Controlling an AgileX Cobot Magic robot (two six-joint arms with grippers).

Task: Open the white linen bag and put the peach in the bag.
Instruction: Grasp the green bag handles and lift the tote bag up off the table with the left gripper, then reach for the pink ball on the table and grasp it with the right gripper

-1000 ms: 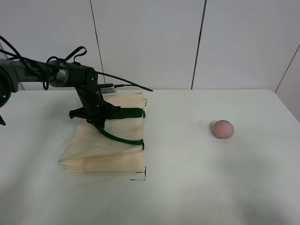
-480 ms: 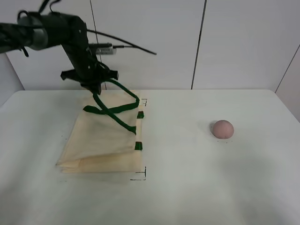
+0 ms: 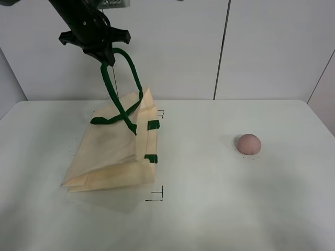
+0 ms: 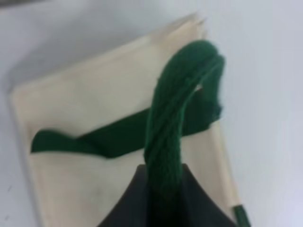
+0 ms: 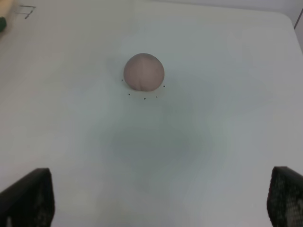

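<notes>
My right gripper grips the peach (image 3: 248, 144) by its rounded sides next. Then my right gripper puts the peach in the beige linen bag (image 3: 112, 151).
The beige linen bag (image 3: 112, 151) lies on the left of the table, its right edge pulled up into a peak. My left gripper (image 3: 104, 58) is high above it, shut on a dark green strap handle (image 3: 125, 78) that hangs taut down to the bag. The left wrist view shows the handle (image 4: 173, 127) pinched between the dark fingers (image 4: 128, 203), with the bag (image 4: 90, 99) below. The pink peach (image 3: 248, 144) sits on the table at the right. In the right wrist view the peach (image 5: 144, 71) lies ahead of my right gripper (image 5: 158, 196), which is open with its fingertips (image 5: 26, 196) far apart and empty.
The white table (image 3: 209, 209) has small black corner marks (image 3: 157, 196) by the bag's right edge. A white panelled wall (image 3: 261, 47) stands behind the table. The second green handle (image 3: 112, 119) lies across the bag's top face.
My left gripper has risen steeply with the green handle in it, from bag level to high above. The bag's right edge has lifted into a peak. The peach has not moved.
</notes>
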